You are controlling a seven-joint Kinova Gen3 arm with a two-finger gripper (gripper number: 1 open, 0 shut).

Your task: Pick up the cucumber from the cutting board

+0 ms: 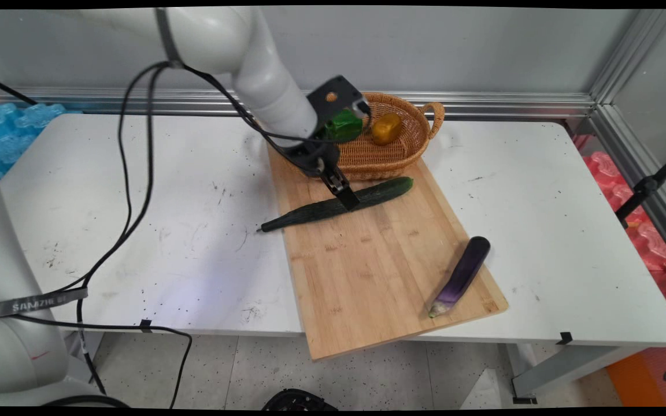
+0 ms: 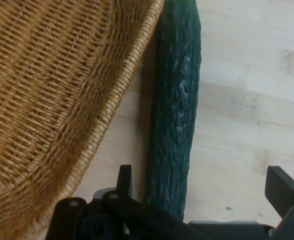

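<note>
Next, my gripper grabs the long dark green cucumber by its middle (image 1: pixel 334 207), to lift it into the wicker basket (image 1: pixel 393 159).
My gripper (image 1: pixel 346 195) is low over a long dark green cucumber (image 1: pixel 310 213) that lies across the far end of a wooden cutting board (image 1: pixel 379 271). In the hand view the gripper (image 2: pixel 203 178) is open. The cucumber (image 2: pixel 176 110) runs up between its two fingers, close to the left fingertip (image 2: pixel 124 175) and well apart from the right one. A wicker basket (image 2: pixel 51 90) sits right beside the cucumber. In the main view the basket (image 1: pixel 393 159) holds a green item (image 1: pixel 344 125) and a yellow-brown one (image 1: pixel 387 128).
A purple eggplant (image 1: pixel 463 274) lies on the board's near right corner. The board overhangs the front edge of the white table (image 1: pixel 165 231). Black cables (image 1: pixel 128 190) hang from the arm over the table's left half.
</note>
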